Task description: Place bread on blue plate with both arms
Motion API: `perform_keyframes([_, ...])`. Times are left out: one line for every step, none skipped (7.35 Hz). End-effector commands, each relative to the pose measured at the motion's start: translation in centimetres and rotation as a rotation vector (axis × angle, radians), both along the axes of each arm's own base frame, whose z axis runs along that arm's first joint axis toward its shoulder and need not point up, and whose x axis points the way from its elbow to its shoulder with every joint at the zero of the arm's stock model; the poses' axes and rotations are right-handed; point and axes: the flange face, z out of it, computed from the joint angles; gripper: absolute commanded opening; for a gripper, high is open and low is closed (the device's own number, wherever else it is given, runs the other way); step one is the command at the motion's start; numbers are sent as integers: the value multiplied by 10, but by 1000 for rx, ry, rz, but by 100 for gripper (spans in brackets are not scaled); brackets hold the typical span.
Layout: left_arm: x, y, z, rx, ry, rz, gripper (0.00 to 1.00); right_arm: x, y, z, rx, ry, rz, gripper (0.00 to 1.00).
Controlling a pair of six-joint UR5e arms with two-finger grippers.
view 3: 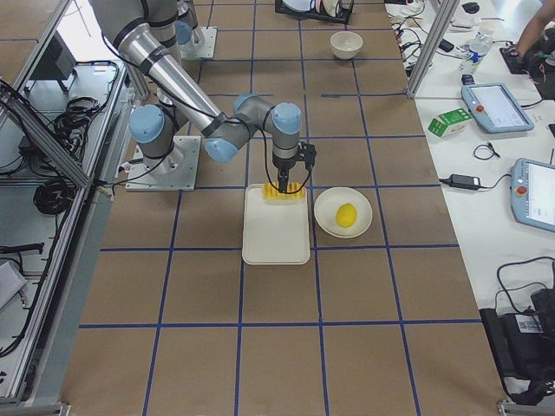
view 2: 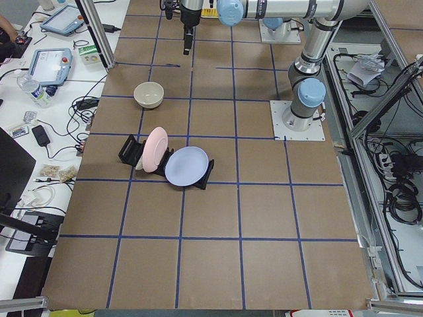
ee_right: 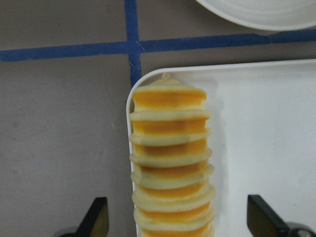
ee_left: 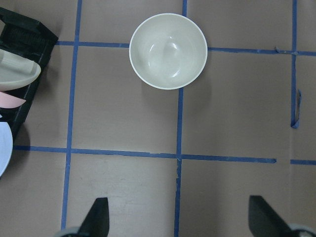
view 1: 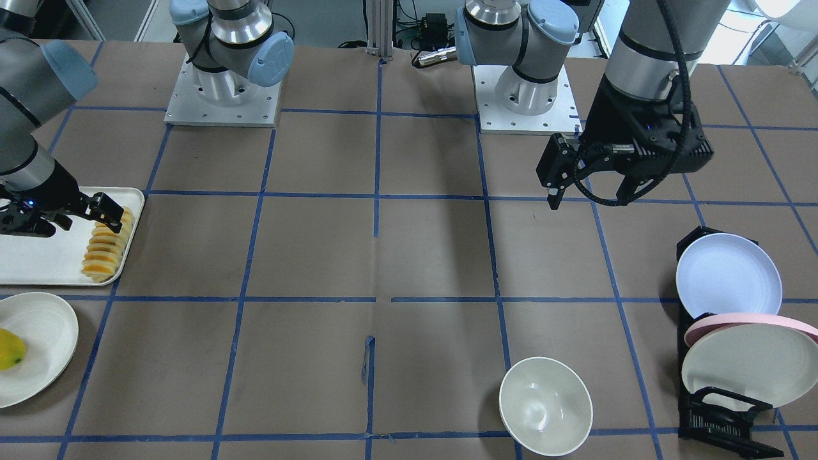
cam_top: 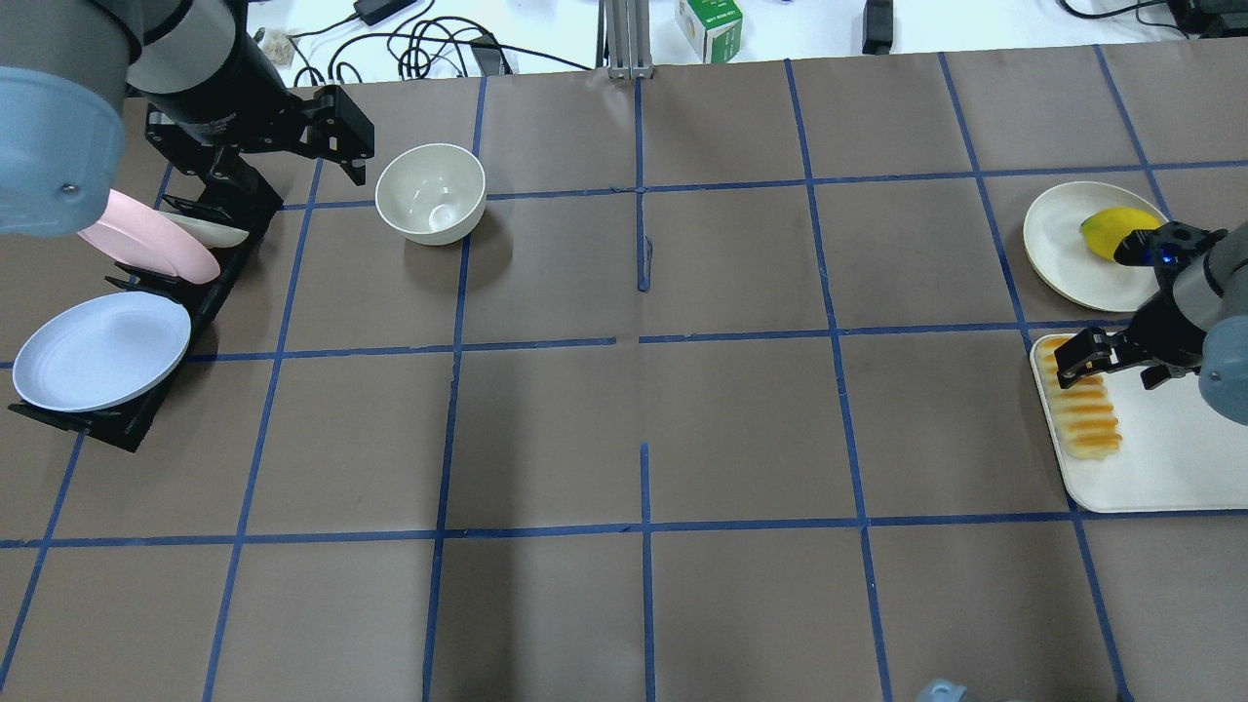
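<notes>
The bread needs to go onto the blue plate. My right gripper will next pick up the bread by its ridged middle.
The bread, a ridged orange and cream loaf, lies along the edge of a white tray; it also shows in the overhead view and the right wrist view. My right gripper is open, with one finger on each side of the loaf's end. The blue plate leans in a black rack at the other end of the table, and shows in the overhead view. My left gripper is open and empty, held above the table near the rack.
A pink plate and a cream plate stand in the same rack. A white bowl sits near the rack. A cream plate with a yellow-green fruit lies beside the tray.
</notes>
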Motion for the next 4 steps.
perform_keyframes([11, -10, -29, 58, 6, -2, 100, -4, 0, -26, 31, -22, -2, 100])
perform_keyframes([14, -18, -43, 81, 0, -12, 100, -5, -2, -32, 41, -33, -6, 100])
perform_keyframes([20, -22, -51, 92, -10, -19, 100, -4, -1, -35, 46, -36, -6, 94])
perform_keyframes([23, -23, -54, 96, -15, -59, 100, -4, -1, -35, 43, -41, -4, 82])
